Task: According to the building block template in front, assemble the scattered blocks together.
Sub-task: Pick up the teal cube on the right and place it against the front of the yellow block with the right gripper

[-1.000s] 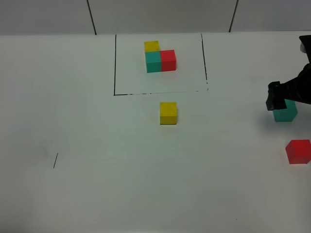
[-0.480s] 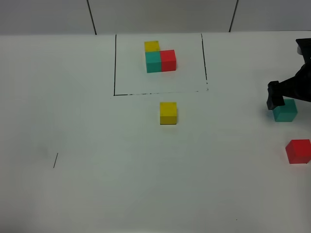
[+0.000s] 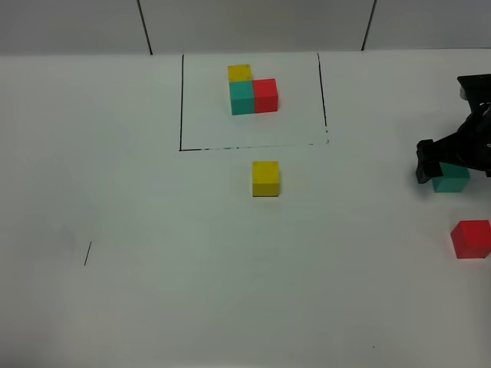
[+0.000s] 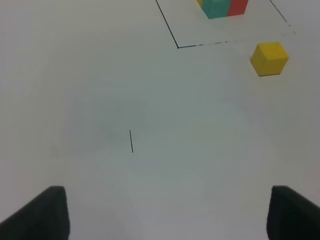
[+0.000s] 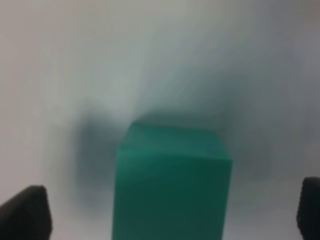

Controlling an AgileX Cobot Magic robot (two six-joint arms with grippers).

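My right gripper should next grab the teal cube [image 3: 451,182] by its opposite sides to build the template's L beside the yellow cube [image 3: 266,178].
The building block template [image 3: 253,92] is an L of joined yellow, teal and red cubes inside a black outline at the back. Of the scattered blocks, the yellow cube [image 3: 266,178] sits just in front of the outline, and the red cube [image 3: 470,238] lies at the right edge. My right gripper [image 3: 453,165] is down over the teal cube [image 3: 451,182]. In the right wrist view the teal cube [image 5: 172,185] stands between the open right gripper [image 5: 167,215] fingers, with a gap on each side. The left gripper [image 4: 170,215] is open over bare table; the yellow cube [image 4: 269,58] lies far ahead of it.
A short black mark [image 3: 87,253] is drawn on the white table at the left. Grey wall panels run along the back edge. The red cube lies close in front of the right arm.
The right gripper has sunk lower around the teal cube and shifted slightly left. The cubes have not moved, and the left arm stays out of the high view.
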